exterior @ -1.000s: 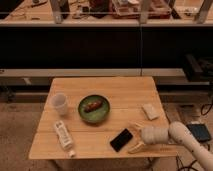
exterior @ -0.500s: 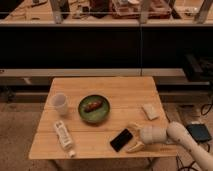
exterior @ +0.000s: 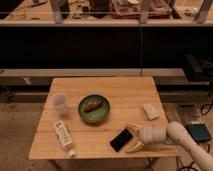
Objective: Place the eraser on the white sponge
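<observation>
Next, the gripper grabs the eraser by its short end (exterior: pixel 129 133), so that the eraser then goes on the white sponge (exterior: pixel 149 111).
The eraser (exterior: pixel 120 140), a flat black slab, lies tilted on the wooden table (exterior: pixel 120 90) near its front edge. My gripper (exterior: pixel 132 138) reaches in from the right at table height. It is open, one pale finger just behind the eraser's right end and the other just in front of it. I cannot tell whether the fingers touch the slab. The white sponge (exterior: pixel 149 111), a small off-white pad, rests on the table behind and to the right of the gripper, near the right edge.
A green bowl (exterior: pixel 94 108) holding a reddish-brown item sits mid-table. A white cup (exterior: pixel 60 103) stands to its left. A white labelled bottle (exterior: pixel 63 136) lies at the front left. A dark shelf unit runs behind the table, and a dark box (exterior: pixel 198 133) sits on the floor at right.
The gripper has barely moved, and its fingers still flank the eraser's right end. The eraser, the sponge and the other items have not moved.
</observation>
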Available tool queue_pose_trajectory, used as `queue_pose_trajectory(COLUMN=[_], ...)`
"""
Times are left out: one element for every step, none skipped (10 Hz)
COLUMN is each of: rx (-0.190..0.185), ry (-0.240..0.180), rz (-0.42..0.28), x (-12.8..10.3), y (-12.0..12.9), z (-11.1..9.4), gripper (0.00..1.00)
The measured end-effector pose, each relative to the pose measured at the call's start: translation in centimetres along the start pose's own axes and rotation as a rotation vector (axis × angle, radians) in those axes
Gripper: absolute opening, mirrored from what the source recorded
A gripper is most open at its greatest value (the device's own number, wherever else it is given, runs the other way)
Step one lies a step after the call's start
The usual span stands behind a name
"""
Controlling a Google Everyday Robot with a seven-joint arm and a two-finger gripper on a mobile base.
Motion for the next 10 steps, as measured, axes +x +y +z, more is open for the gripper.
queue_pose_trajectory(rx=[0.001, -0.007, -0.014, -0.03, -0.042, -0.049, -0.054, -0.057, -0.05, -0.046], ry=[-0.008, -0.017, -0.021, -0.024, -0.02, -0.013, -0.005, 0.009, 0.041, 0.06], rz=[-0.003, -0.008, -0.012, -0.019, -0.029, -0.033, -0.034, -0.019, 0.017, 0.039], x=[-0.2, -0.4, -0.5, -0.5, -0.5, -0.3, -0.1, 0.3, 1.2, 1.8], y=[-0.1, 0.0, 0.1, 0.3, 0.3, 0.4, 0.3, 0.1, -0.5, -0.8], z=[0.0, 0.1, 0.2, 0.4, 0.3, 0.1, -0.1, -0.6, -1.8, -2.7], gripper=[0.49, 0.37, 0.28, 0.19, 0.07, 0.02, 0.0, 0.0, 0.0, 0.0])
